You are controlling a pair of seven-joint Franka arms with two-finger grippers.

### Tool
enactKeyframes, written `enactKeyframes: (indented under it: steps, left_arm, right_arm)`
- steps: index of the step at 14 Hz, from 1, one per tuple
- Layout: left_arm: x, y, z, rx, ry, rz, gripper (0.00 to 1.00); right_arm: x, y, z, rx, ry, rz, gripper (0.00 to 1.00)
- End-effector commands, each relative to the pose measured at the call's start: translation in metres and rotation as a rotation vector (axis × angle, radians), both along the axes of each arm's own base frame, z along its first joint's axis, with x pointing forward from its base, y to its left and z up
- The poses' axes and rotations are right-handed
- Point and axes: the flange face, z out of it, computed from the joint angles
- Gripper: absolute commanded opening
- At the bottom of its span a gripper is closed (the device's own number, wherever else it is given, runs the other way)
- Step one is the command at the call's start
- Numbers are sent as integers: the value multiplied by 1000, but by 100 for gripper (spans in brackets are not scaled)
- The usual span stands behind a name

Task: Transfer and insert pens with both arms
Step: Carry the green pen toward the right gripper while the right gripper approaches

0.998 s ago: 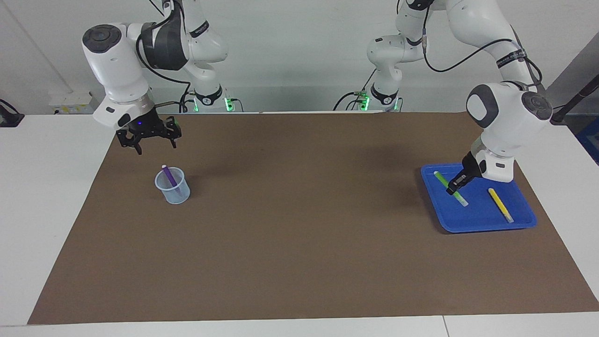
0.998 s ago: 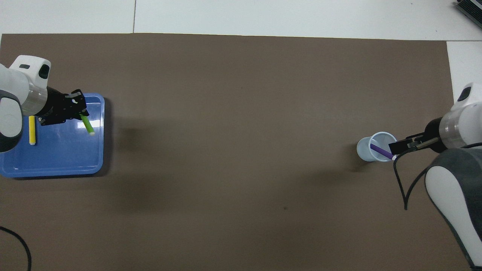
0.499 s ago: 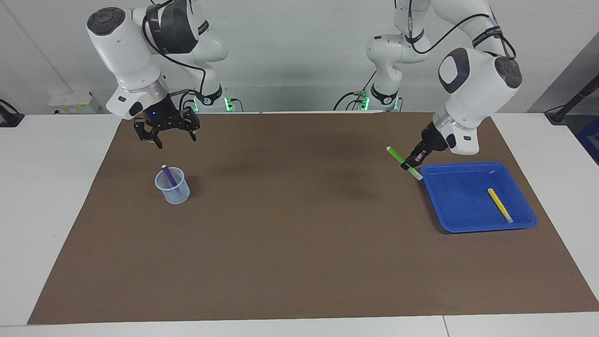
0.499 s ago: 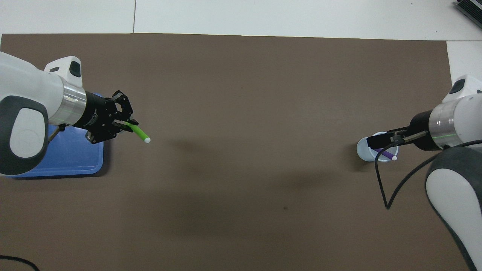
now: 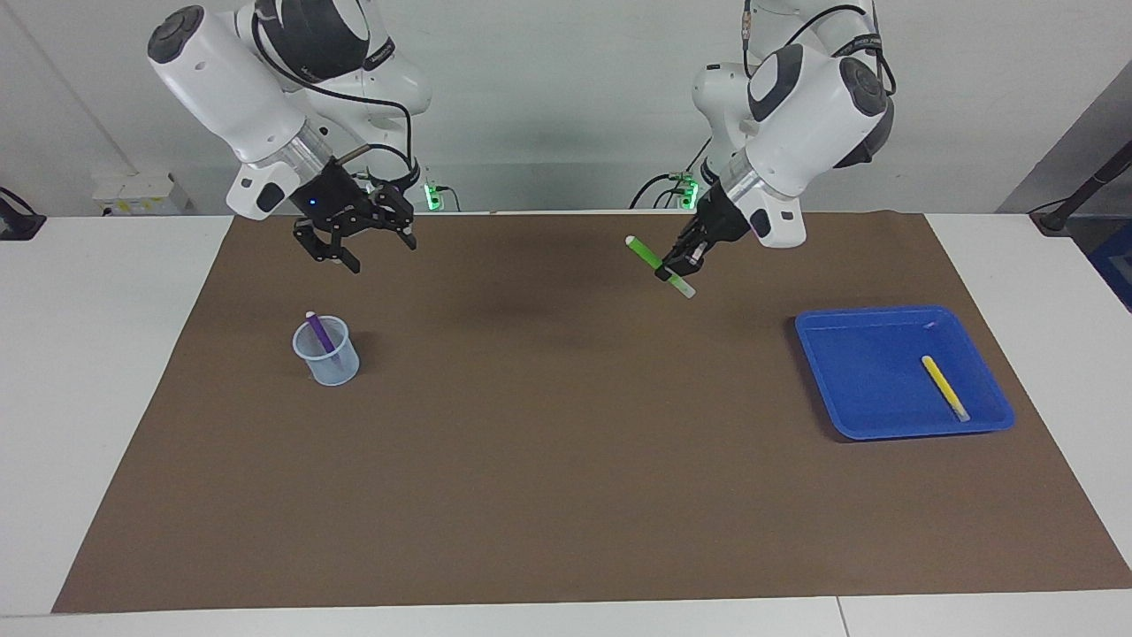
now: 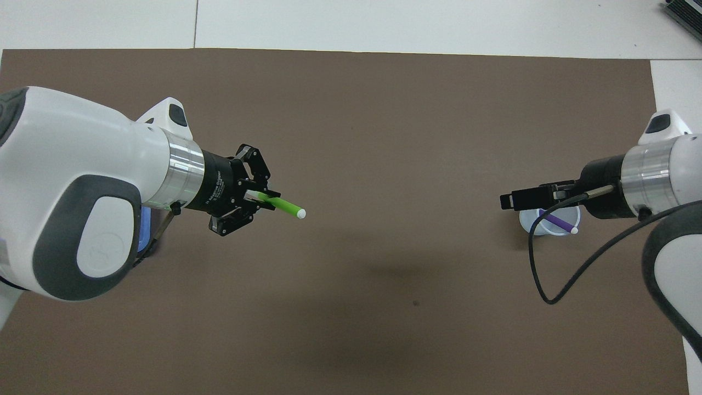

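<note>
My right gripper grabs the green pen by its upper green end (image 6: pixel 288 207) next, since it sticks out free while my left gripper's fingers cover its middle.
My left gripper (image 5: pixel 674 268) is shut on the bright green pen (image 5: pixel 644 253) and holds it tilted in the air over the brown mat, between the tray and the table's middle. They also show in the overhead view, the gripper (image 6: pixel 262 197) with the green pen (image 6: pixel 286 207) sticking out of it. The purple pen (image 5: pixel 318 332) leans in a clear plastic cup (image 5: pixel 329 364) toward the right arm's end. My right gripper (image 5: pixel 358 248) is open and empty, raised above the mat close to the cup (image 6: pixel 535 226). The yellow pen (image 5: pixel 944 387) lies in the blue tray (image 5: pixel 849 341).
A brown mat (image 5: pixel 566 460) covers most of the white table. The blue tray stands toward the left arm's end; in the overhead view my left arm hides nearly all of it. A black cable (image 6: pixel 540 274) hangs from the right wrist.
My left gripper lifted the green pen out of the tray and carried it toward the table's middle. My right gripper rose and moved from beside the cup toward the middle.
</note>
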Motion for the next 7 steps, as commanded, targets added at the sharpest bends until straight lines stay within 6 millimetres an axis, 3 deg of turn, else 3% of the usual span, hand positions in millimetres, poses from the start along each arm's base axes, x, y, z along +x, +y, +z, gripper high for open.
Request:
enactKeyframes:
  steps: [1, 4, 7]
  left_arm:
    - [-20, -38, 12, -32, 0, 82, 0]
    - [-35, -74, 20, -97, 19, 174, 0]
    - [-44, -95, 23, -147, 28, 226, 0]
  right_arm:
    - [1, 12, 8, 93, -17, -35, 100]
    - [1, 40, 12, 171, -33, -50, 100]
    - [-2, 65, 17, 227, -31, -75, 100]
